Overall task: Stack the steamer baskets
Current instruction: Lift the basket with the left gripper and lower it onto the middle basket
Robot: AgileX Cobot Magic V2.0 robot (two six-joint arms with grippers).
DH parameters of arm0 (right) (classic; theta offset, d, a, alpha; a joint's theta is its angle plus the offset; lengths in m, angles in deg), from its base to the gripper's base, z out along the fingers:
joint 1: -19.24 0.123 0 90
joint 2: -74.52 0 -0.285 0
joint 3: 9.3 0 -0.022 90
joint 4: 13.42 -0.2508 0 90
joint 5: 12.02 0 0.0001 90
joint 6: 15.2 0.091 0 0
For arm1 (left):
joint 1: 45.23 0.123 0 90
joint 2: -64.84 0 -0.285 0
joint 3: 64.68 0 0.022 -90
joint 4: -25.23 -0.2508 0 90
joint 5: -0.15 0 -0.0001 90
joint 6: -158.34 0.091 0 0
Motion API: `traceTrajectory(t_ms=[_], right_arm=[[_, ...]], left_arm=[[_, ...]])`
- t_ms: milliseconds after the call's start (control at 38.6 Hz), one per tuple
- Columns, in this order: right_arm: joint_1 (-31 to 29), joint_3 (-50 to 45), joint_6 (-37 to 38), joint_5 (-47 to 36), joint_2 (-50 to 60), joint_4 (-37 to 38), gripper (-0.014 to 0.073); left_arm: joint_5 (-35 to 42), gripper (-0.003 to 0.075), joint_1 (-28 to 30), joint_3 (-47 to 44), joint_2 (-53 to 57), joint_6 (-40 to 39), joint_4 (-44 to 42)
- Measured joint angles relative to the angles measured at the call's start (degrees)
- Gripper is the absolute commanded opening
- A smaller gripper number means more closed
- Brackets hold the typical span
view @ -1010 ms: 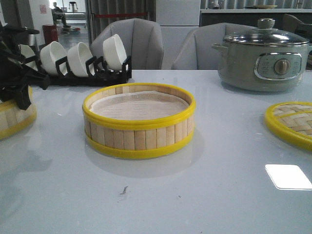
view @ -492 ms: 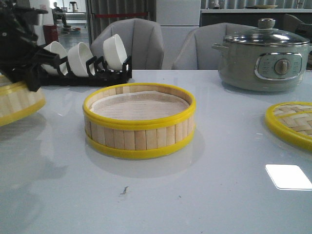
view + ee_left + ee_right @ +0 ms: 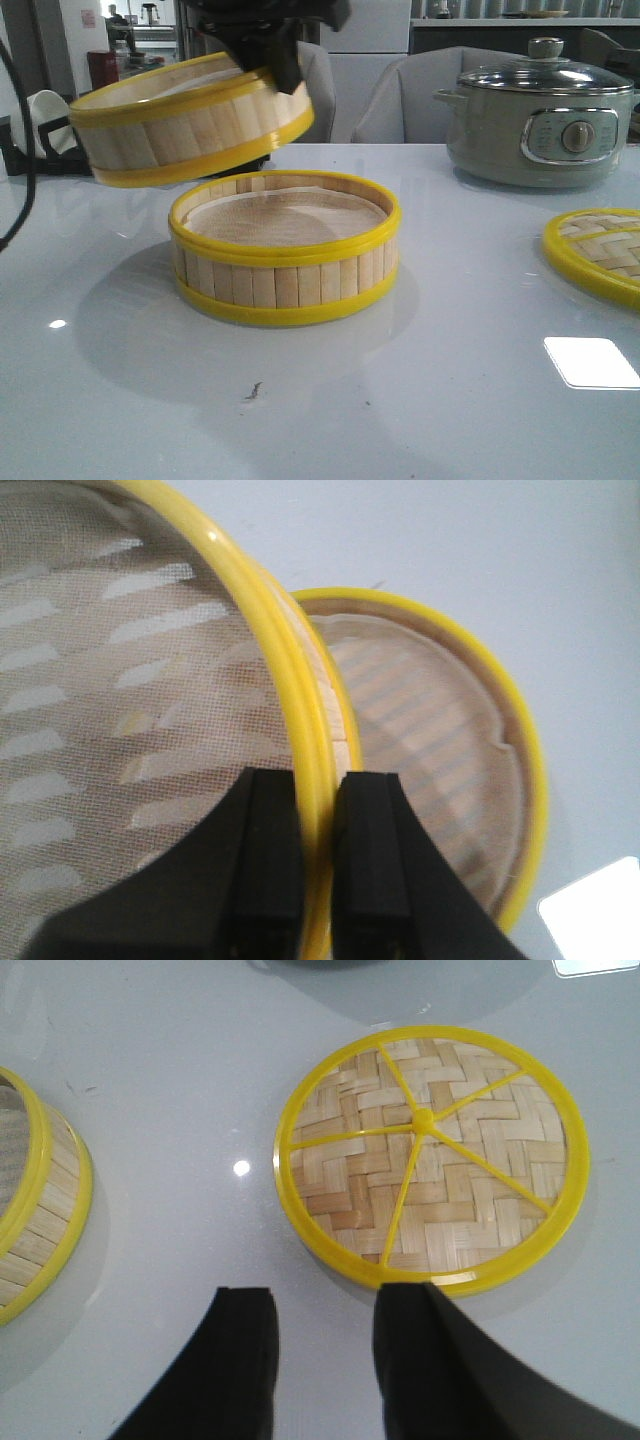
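My left gripper should keep holding the basket and not let go until I move it about 9 cm across, over the lower basket, and lower it about 6 cm, because the held basket hangs tilted above and to one side of the lower basket's rim.
One steamer basket, with pale slat walls, yellow rims and a white liner, stands on the table in the middle of the front view. The matching second basket hangs tilted in the air above it and a little to its left. My left gripper is shut on the right side of its yellow rim. The left wrist view shows the fingers pinching that rim, one inside the held basket and one outside, with the lower basket beneath. My right gripper hangs open over bare table beside the lid.
A flat woven lid with a yellow rim lies at the table's right edge. A grey-green electric pot stands at the back right. A black rack with white bowls is at the back left, partly hidden by the held basket.
My left gripper has lifted the second basket from the table's left edge and carried it up and to the right, over the middle basket. The middle basket and the lid have not moved.
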Motion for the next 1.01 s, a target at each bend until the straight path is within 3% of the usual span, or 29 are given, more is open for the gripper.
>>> traceTrajectory(t_ms=[414, 1010], right_arm=[[0.0, 0.0, 0.0, 0.0, 0.0, -0.08, 0.036], [0.0, 0.0, 0.0, 0.0, 0.0, -0.08, 0.036]], left_arm=[[1.25, 0.0087, -7.22, 0.09, -2.66, 1.05, 3.46], [1.37, 0.0087, -7.91, 0.09, -4.66, 1.64, 4.94]])
